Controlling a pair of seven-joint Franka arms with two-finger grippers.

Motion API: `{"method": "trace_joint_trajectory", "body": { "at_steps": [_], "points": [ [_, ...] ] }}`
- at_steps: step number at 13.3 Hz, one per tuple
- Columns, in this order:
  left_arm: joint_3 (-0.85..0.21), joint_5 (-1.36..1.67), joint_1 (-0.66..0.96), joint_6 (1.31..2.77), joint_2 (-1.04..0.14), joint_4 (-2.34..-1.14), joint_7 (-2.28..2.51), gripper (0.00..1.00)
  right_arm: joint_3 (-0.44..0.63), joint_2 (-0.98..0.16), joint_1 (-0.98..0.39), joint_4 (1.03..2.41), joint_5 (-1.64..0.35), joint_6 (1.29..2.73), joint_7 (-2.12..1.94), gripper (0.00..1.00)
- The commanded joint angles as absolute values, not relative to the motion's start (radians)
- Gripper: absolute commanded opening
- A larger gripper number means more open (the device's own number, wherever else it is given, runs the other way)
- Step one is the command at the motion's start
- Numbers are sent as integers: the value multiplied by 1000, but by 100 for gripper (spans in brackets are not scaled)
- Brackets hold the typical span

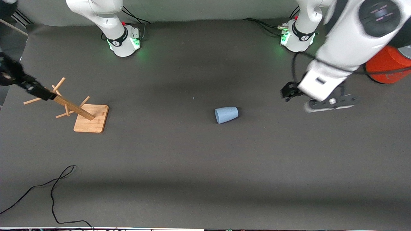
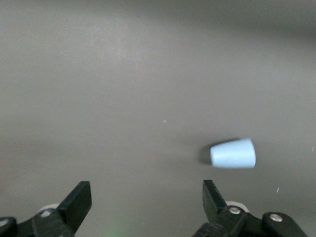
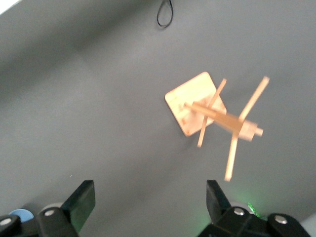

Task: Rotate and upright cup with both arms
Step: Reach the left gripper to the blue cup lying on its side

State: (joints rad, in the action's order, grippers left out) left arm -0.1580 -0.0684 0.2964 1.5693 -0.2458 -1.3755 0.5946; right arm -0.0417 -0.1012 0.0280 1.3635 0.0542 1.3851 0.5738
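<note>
My left gripper grabs the cup by its wide rim next, to rotate the light-blue cup upright.
The light-blue cup lies on its side near the middle of the dark table, its wide mouth toward the right arm's end. It also shows in the left wrist view. My left gripper hangs in the air over the table toward the left arm's end, apart from the cup. Its jaws are open and empty in the left wrist view. My right gripper is up over the wooden rack at the right arm's end, open and empty.
The wooden rack stands on a square base with several pegs. A big orange-red cylinder stands at the left arm's end by the arm. A black cable lies near the front edge.
</note>
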Motion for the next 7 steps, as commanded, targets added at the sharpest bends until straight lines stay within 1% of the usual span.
{"method": "trace_joint_trajectory", "body": {
  "at_steps": [1,3,5,7],
  "points": [
    [-152,-187,464,1508,-509,-1085,812,100,11,-6,21,1535,25,1520,377,100],
    [-149,-213,538,1511,-622,-987,877,100,28,-5,29,1563,-6,1577,202,100],
    [-149,-256,587,1548,-685,-971,876,100,34,-9,58,1572,-35,1618,51,100],
    [-147,-313,647,1600,-739,-977,879,100,34,-9,52,1586,-35,1664,5,100]
  ]
}}
